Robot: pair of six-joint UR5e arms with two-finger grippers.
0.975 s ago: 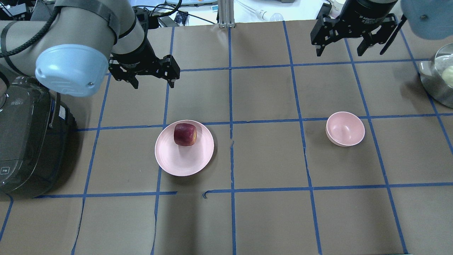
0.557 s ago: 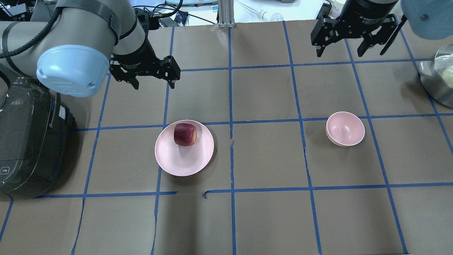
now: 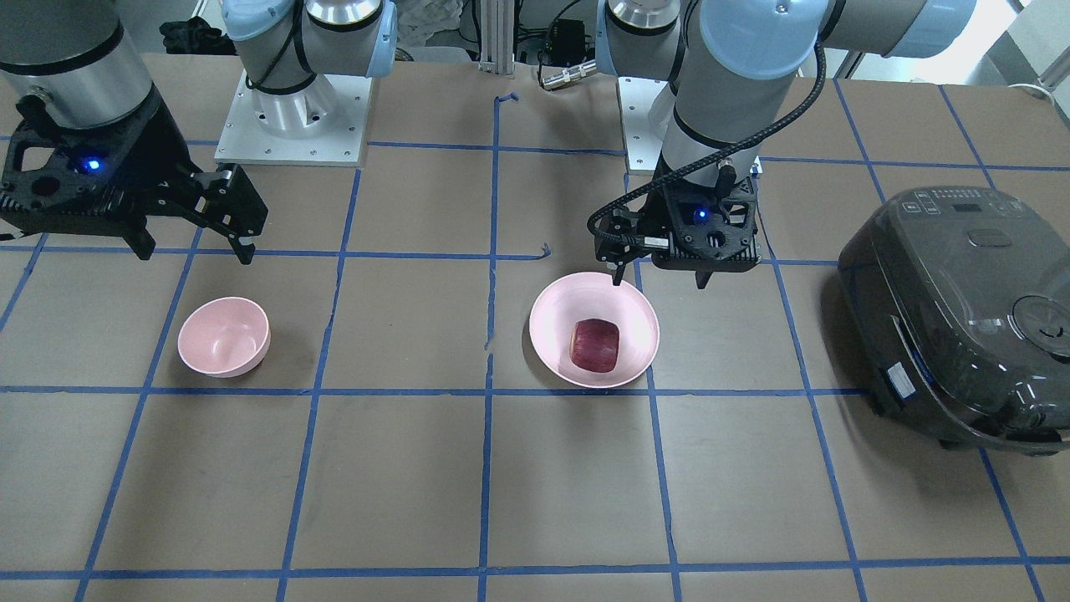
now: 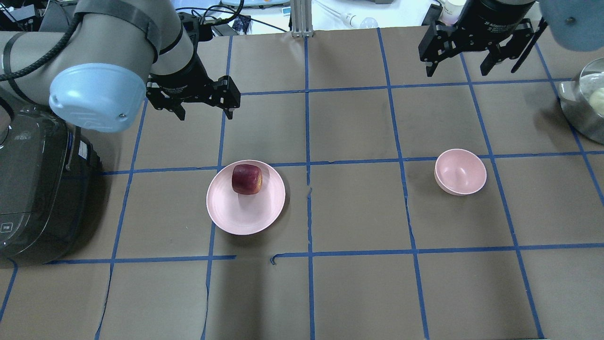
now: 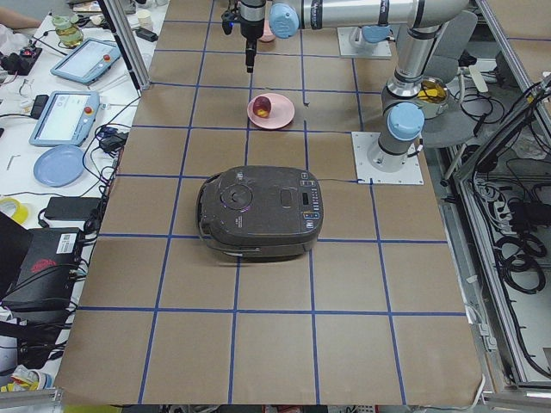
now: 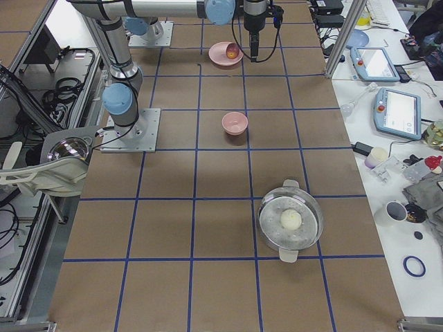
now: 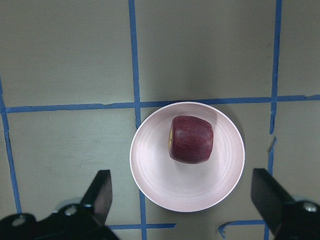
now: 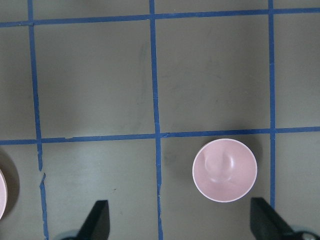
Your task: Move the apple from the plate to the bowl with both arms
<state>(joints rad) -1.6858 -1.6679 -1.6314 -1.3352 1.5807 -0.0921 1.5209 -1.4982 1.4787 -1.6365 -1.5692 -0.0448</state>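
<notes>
The dark red apple has rounded sides, and my left gripper should grab it around them next. Then the apple can go into the bowl [image 3: 224, 336].
The dark red apple [image 4: 247, 179] lies on the far part of the pale pink plate [image 4: 236, 217], left of centre on the table. My left gripper [image 4: 205, 114] is open and empty, high above the table beyond the plate. In the left wrist view the apple [image 7: 191, 139] and plate [image 7: 150, 170] lie between its open fingers [image 7: 100, 195]. The small pink bowl [image 4: 460, 171] stands empty to the right. My right gripper [image 4: 457, 73] is open and empty, high beyond the bowl. The bowl also shows in the right wrist view [image 8: 225, 170].
A black rice cooker [image 4: 37, 189] stands at the table's left edge beside my left arm. A steel pot [image 4: 585, 104] with a pale round thing inside sits at the right edge. Blue tape lines grid the brown table.
My right gripper has drifted slightly to the right. My left arm has shifted very little. The apple, plate and bowl have not moved.
</notes>
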